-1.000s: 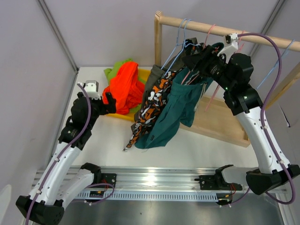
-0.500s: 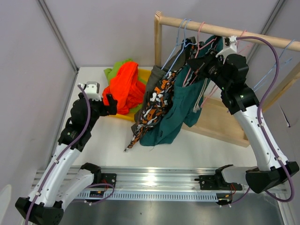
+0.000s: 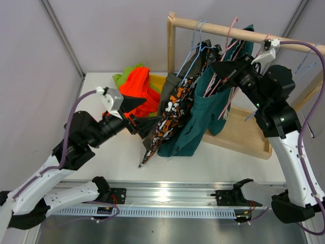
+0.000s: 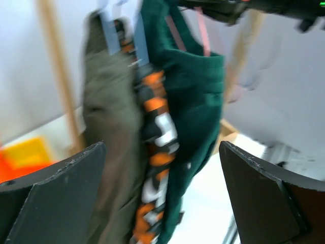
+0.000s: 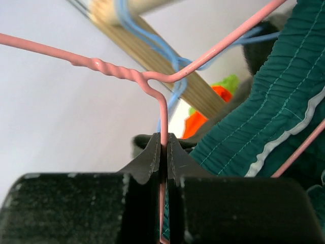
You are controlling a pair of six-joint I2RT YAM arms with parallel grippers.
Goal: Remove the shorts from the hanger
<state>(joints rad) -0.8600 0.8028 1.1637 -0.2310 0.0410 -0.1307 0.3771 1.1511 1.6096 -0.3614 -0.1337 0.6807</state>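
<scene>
The left gripper reaches the dark teal shorts next and grabs just under the waistband [image 3: 205, 110]. That leaves the pink hanger free, to remove the shorts.
My right gripper [image 3: 219, 66] [image 5: 164, 142] is shut on the wire of a pink hanger [image 3: 225, 81] [image 5: 162, 114], just below its twisted neck. The dark teal shorts [image 3: 195, 119] [image 4: 198, 86] [image 5: 284, 101] hang from that hanger, lifted close under the wooden rail [image 3: 203, 26]. Beside them on blue hangers hang the camouflage shorts [image 3: 170, 119] [image 4: 157, 132] and the olive-grey shorts [image 3: 167, 89] [image 4: 109, 112]. My left gripper [image 3: 134, 123] [image 4: 162, 203] is open, empty, and points at the hanging shorts from the left. Orange-red shorts [image 3: 139, 91] and lime green shorts [image 3: 124, 77] lie on the table.
The rack has an upright post [image 3: 171, 46] at its left end and a flat wooden base [image 3: 244, 134] on the table. A yellow object [image 3: 156, 81] lies under the orange-red shorts. More wire hangers hang at the rail's right end [image 3: 304, 61].
The right gripper shut on the pink hanger and raised it, lifting the teal shorts toward the rail. The left arm swung right toward the hanging shorts.
</scene>
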